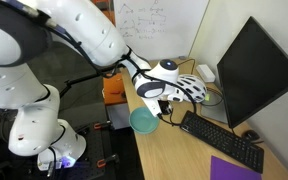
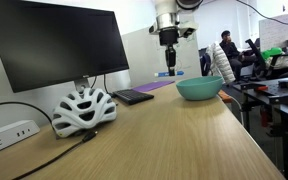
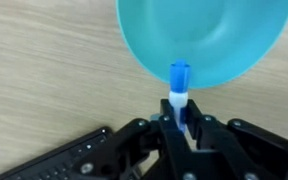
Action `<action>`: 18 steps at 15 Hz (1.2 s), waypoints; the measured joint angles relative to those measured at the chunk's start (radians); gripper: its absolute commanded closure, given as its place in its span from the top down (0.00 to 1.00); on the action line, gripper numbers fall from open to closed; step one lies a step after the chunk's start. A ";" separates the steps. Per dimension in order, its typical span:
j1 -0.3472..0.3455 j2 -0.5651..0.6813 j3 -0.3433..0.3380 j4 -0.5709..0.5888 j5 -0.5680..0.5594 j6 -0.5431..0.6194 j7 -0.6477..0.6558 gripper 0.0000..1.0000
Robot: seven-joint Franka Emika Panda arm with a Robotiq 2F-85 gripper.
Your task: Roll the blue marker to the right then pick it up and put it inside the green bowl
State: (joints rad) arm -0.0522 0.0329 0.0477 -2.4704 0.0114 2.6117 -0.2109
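Observation:
The blue marker's white body hangs outside the green bowl's rim (image 3: 151, 70), so my gripper will move the blue marker (image 3: 179, 83) toward the middle of the bowl before it lets go.
My gripper (image 3: 182, 125) is shut on the blue marker (image 3: 179, 83), which has a blue cap and a mostly blue barrel with a white band near the cap. In the wrist view the marker points out over the near rim of the green bowl (image 3: 199, 35). In an exterior view the gripper (image 2: 168, 38) hangs high above the desk with the marker (image 2: 169, 55) held roughly level, behind the teal-green bowl (image 2: 199, 89). In an exterior view the bowl (image 1: 144, 121) sits near the desk's edge, below the gripper (image 1: 160, 103).
A white-and-black bicycle helmet (image 2: 82, 110) lies on the wooden desk (image 2: 164, 140). A black keyboard (image 1: 222, 141) and a monitor (image 1: 256, 70) stand beyond it. A purple sheet (image 1: 232, 168) lies near the keyboard. A power strip (image 2: 9, 132) sits by the helmet.

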 measured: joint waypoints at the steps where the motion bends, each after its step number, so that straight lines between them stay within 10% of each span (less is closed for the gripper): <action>1: 0.000 -0.046 -0.002 -0.044 0.000 -0.005 0.000 0.05; 10: 0.013 -0.345 -0.025 -0.308 -0.002 -0.036 0.001 0.05; 12: 0.013 -0.351 -0.030 -0.304 -0.003 -0.036 0.001 0.46; 18: 0.055 -0.392 -0.054 -0.300 -0.002 -0.064 -0.003 0.79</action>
State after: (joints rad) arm 0.0026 -0.3590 -0.0063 -2.7708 0.0091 2.5478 -0.2137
